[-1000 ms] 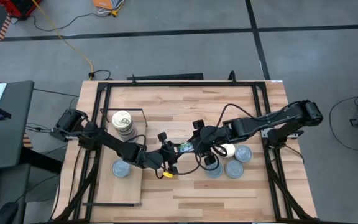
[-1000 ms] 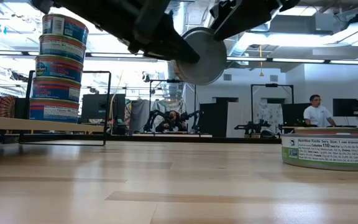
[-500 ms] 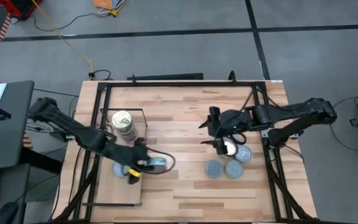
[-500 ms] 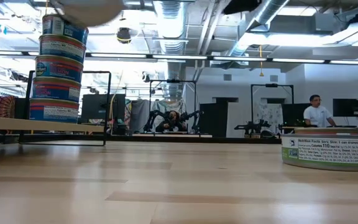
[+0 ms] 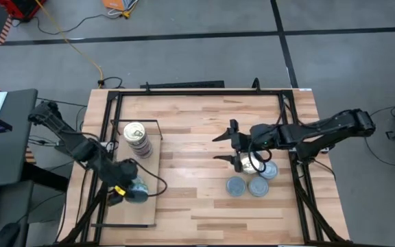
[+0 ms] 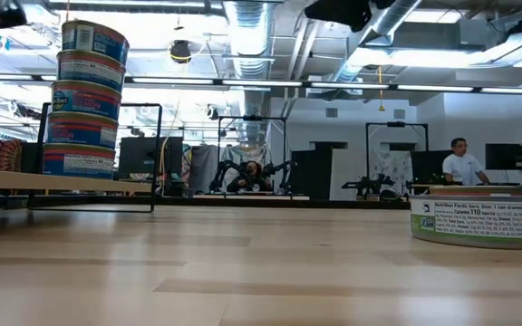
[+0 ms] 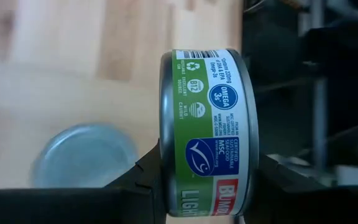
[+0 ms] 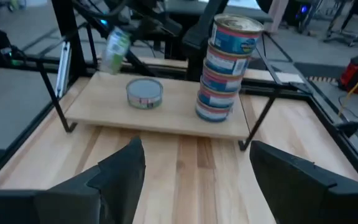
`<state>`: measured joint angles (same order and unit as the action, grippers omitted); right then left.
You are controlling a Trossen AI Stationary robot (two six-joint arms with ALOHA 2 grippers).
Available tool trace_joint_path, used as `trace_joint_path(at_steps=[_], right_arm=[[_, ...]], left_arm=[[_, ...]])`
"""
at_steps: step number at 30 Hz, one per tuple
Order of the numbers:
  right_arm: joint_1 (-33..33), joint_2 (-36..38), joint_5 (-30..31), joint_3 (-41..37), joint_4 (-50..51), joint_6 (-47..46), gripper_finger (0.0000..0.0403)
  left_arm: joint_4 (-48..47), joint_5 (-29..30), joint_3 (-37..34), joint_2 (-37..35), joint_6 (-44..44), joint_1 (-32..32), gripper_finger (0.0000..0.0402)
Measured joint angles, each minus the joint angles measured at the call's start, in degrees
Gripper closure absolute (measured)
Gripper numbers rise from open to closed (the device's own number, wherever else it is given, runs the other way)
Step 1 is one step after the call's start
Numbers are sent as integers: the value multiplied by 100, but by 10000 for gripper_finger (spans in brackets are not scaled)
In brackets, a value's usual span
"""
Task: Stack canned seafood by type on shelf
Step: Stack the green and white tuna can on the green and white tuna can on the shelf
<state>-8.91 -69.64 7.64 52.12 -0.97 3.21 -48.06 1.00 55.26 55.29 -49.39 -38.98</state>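
My left gripper must keep holding the green-labelled tin, as it is well above the blue-silver-topped tin and would fall. I should lower it about 6 cm and move it about 6 cm across, over the blue-silver-topped tin, before letting go.
My left gripper [image 5: 130, 190] is shut on a green-labelled tin [image 7: 207, 106] above the near part of the pale wooden shelf [image 5: 149, 165]. A blue-silver-topped tin [image 7: 84, 155] lies flat on the shelf, lower than it and a little to one side. On the shelf's far part stands a stack of several tins [image 5: 136, 136] with a gold top. My right gripper [image 5: 219, 146] is open and empty over the table's middle, left of several loose tins [image 5: 252, 177] that lie flat on the tabletop. In the right wrist view the held tin [image 8: 115, 50] hangs above the shelf [image 8: 166, 115]. My left gripper pinches the green-labelled tin between its two fingers [image 7: 143, 182], one on each flat face [image 7: 166, 124]. The tin is turned on edge, its label wall facing the wrist camera. It is lifted clear of the shelf and of the tin below.
A thin black wire frame [image 5: 158, 130] stands at the shelf's far end beside the stack. Black rails run along the table's left and right sides [image 5: 300, 178]. Bare tabletop [image 5: 197, 199] lies between shelf and loose tins. A person [image 6: 461, 161] is far behind the table.
My left gripper has carried the tin from the table's middle toward the left edge, ending over the shelf's near part, higher than the lone tin and a little to one side of it. My right gripper has drawn away from the meeting point at the middle and now hangs beside the loose tins on the right.
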Motion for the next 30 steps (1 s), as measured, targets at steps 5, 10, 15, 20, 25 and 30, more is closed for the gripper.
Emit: trace_joint_path(at_steps=[5, 10, 15, 20, 25, 30], right_arm=[[-69, -234, -4, -221, -715, -95, 86], [-192, -289, -7, -295, -895, -475, 86], [-449, -267, 0, -291, -1039, -639, 86], [-675, -276, 179, -291, -1129, -630, 86], [-673, -276, 278, -289, -1360, -533, 86], [-671, -278, 279, -289, -1428, -439, 86]], left_arm=[[-572, 658, -47, -466, -271, -365, 270], [-539, 1058, -46, -1067, -400, -556, 270], [-406, 1212, -476, -1502, -466, -701, 270], [256, 941, -1333, -2022, -657, -737, 270], [850, 851, -1940, -2645, -1037, -737, 270], [953, 1265, -2423, -3046, -1433, -736, 265]])
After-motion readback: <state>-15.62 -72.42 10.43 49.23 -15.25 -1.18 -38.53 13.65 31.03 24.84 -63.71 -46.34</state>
